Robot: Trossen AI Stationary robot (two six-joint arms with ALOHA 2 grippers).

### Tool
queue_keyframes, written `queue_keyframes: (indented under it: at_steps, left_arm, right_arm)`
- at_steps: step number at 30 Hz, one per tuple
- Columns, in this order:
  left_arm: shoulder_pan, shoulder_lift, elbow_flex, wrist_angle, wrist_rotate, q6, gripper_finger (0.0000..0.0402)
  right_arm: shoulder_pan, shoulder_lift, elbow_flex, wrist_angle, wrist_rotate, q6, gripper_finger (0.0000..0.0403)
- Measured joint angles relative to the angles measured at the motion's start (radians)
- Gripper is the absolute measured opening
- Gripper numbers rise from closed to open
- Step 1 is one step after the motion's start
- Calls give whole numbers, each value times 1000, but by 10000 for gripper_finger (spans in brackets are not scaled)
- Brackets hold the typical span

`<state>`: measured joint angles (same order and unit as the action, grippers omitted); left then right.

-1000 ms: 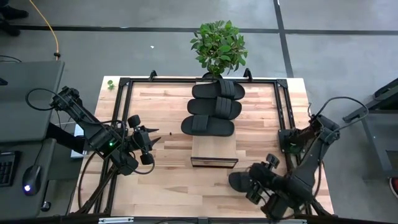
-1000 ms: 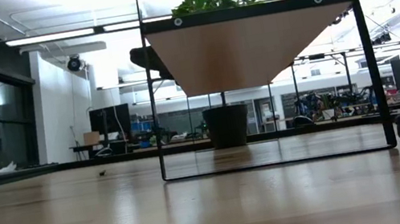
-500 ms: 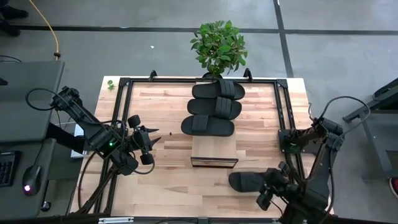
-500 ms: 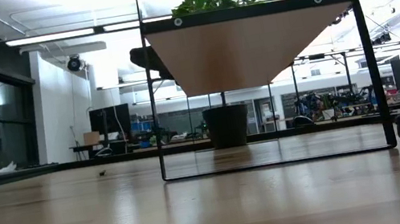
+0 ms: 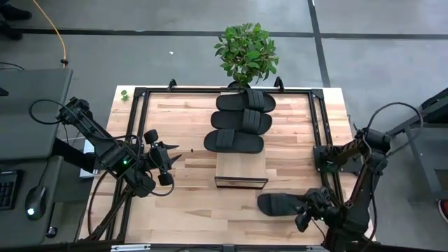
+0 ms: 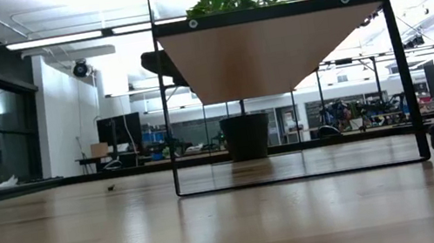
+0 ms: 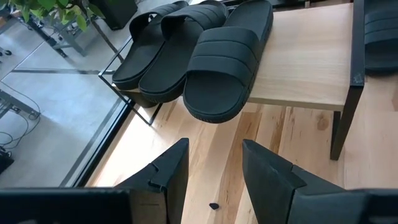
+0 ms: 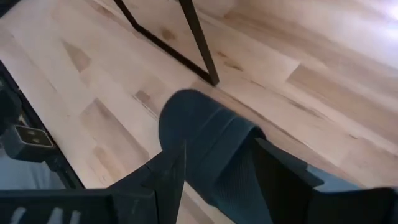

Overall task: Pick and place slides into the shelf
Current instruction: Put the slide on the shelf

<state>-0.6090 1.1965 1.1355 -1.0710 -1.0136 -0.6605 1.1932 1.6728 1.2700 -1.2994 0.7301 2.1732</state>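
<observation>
My right gripper grabs the last slide by its strap [image 5: 278, 204] next, to set the slide on the shelf [image 5: 241, 168] with the others.
Three black slides [image 5: 241, 120] lie side by side across the far part of the pale shelf [image 5: 241, 168], soles down; the nearest one [image 7: 219, 68] overhangs the board's left edge. The fourth slide [image 5: 280, 204] lies flat on the tabletop, near and right of the shelf. My right gripper [image 5: 311, 212] is open at that slide's right end; in its wrist view the slide [image 8: 208, 140] shows between and beyond the fingers, and I see no touch. My left gripper [image 5: 171, 157] waits open, left of the shelf. The low view shows the shelf [image 6: 276, 50] raised on a dark frame.
A potted plant [image 5: 246, 49] stands at the far end of the shelf. A black metal frame [image 5: 318, 126] runs along the table's sides. A small dark speck [image 7: 213, 205] lies on the wood by my left gripper. Bare board shows on the shelf's near part.
My right gripper has drawn back from above the fourth slide toward the table's right edge, and more of the slide shows now. The slide has stayed where it was on the table.
</observation>
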Motion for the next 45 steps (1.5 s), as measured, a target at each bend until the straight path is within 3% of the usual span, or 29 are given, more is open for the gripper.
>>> queue_keyframes:
  at_steps: [10,26,35,41,45]
  left_arm:
    - [0,0,0,0,0,1,134]
    - [0,0,0,0,0,1,134]
    - [0,0,0,-1,0,0,134]
    - [0,0,0,-1,0,0,134]
    - [0,0,0,-1,0,0,134]
  right_arm:
    - [-15,-48,-234,282,26,0,178]
    - [-16,-48,-440,667,58,-8,178]
    - [-76,-48,-531,976,100,-215,178]
    - [-111,-48,-534,991,98,-262,174]
    - [-114,-48,-534,990,98,-263,148]
